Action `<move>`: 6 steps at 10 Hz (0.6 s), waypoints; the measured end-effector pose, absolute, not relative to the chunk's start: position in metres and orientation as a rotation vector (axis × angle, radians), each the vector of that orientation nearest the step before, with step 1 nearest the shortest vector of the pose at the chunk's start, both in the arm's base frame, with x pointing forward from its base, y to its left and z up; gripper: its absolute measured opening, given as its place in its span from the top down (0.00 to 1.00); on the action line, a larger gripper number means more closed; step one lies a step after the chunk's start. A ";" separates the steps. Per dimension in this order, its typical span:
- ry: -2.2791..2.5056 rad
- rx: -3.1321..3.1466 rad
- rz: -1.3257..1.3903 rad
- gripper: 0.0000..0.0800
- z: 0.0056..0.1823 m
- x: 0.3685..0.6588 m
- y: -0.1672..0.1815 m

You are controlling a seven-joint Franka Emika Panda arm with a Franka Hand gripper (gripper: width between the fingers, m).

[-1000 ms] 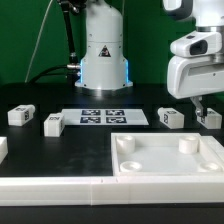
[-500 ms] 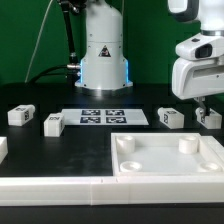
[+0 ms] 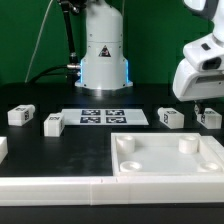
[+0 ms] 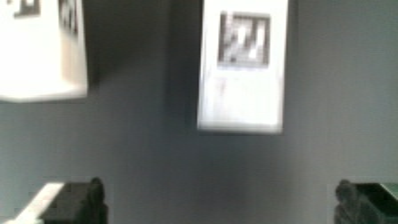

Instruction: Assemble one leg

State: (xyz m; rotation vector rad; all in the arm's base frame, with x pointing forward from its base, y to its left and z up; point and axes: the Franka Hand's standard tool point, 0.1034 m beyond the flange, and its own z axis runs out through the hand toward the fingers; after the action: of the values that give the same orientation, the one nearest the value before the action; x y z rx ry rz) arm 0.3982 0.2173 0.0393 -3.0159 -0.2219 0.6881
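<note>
My open fingers are high above the white leg, short of its sides, so it is too early to close. My gripper lowers to the leg's sides next.
Four small white legs with marker tags lie on the black table: two on the exterior view's left and two on its right. My gripper hangs open and empty just above the rightmost leg. In the wrist view, one leg lies ahead, roughly between my open fingers, and a second leg lies off to one side. My gripper holds nothing.
The large white square panel with round corner sockets lies in front of the right legs. The marker board lies mid-table before the robot base. A white part sits at the left edge.
My gripper has shifted toward the exterior view's right and tilted, staying above the rightmost leg. The legs have not moved.
</note>
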 end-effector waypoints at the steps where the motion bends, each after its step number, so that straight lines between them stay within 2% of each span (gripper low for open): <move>1: -0.238 -2.989 0.857 0.19 0.035 0.392 0.222; 3: -0.197 -2.917 1.258 0.19 0.026 0.371 0.227; 6: -0.205 -2.795 1.532 0.19 0.006 0.363 0.219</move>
State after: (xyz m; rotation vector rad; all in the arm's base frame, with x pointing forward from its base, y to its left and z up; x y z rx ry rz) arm 0.3631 0.2191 0.0056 -2.7954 -0.2051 1.5323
